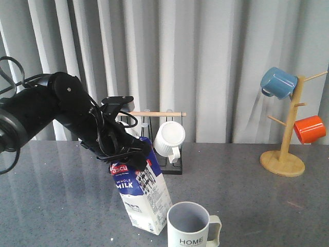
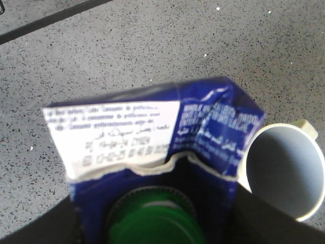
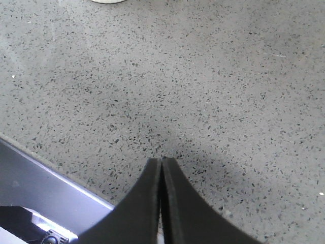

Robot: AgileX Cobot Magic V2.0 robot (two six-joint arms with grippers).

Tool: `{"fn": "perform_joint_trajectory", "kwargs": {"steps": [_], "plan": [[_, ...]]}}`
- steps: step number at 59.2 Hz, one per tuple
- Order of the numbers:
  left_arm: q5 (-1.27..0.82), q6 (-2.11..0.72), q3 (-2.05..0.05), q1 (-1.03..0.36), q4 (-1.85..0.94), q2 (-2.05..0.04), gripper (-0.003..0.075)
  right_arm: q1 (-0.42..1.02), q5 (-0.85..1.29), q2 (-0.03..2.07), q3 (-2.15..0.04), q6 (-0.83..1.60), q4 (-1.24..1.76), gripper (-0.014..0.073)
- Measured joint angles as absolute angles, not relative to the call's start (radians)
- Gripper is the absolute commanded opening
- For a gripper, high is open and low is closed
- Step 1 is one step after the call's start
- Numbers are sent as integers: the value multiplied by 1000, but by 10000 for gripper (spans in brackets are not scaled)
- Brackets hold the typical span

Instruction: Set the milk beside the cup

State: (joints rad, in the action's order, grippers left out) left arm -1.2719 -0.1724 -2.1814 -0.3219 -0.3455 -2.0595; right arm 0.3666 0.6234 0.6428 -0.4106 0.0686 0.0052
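My left gripper holds the milk carton's base on the tabletop, so the carton would stand beside the cup (image 1: 191, 225). It is now time for my left gripper to open.
The milk (image 1: 141, 198) is a blue-and-white carton marked "WHOLE MILK", leaning to the left with its base on the grey table (image 1: 56, 206). My left gripper (image 1: 128, 154) is shut on its top. In the left wrist view the carton (image 2: 152, 137) fills the middle and its green cap (image 2: 157, 223) sits between the dark jaws. The cup (image 1: 191, 225), pale and lettered "HOME", stands just right of the carton, close to it; the same cup (image 2: 287, 170) shows beside the carton from the wrist. My right gripper (image 3: 162, 161) is shut over bare table, holding nothing.
A white ribbed mug (image 1: 170, 139) hangs on a black rack (image 1: 169, 164) behind the carton. At the back right a wooden mug tree (image 1: 288, 134) holds a blue mug (image 1: 277, 82) and an orange mug (image 1: 310, 128). Grey curtains close the back.
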Motion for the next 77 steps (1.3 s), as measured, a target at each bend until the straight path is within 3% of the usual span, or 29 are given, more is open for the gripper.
{"fn": "perform_joint_trajectory", "kwargs": {"steps": [19, 27, 65, 72, 77], "plan": [[-1272, -140, -2181, -322, -348, -2059, 479, 367, 623, 643, -411, 69, 5, -8], [-1269, -124, -2181, -322, -349, -2059, 537, 367, 623, 643, -411, 69, 0, -8], [-1264, -114, -2181, -329, -349, -1960, 540, 367, 623, 643, -411, 69, 0, -8], [-1264, -97, -2181, -329, -349, -1897, 512, 367, 623, 643, -411, 69, 0, -8], [-1265, -94, -2181, -329, -349, -1842, 452, 367, 612, 643, -411, 69, 0, -7]]}}
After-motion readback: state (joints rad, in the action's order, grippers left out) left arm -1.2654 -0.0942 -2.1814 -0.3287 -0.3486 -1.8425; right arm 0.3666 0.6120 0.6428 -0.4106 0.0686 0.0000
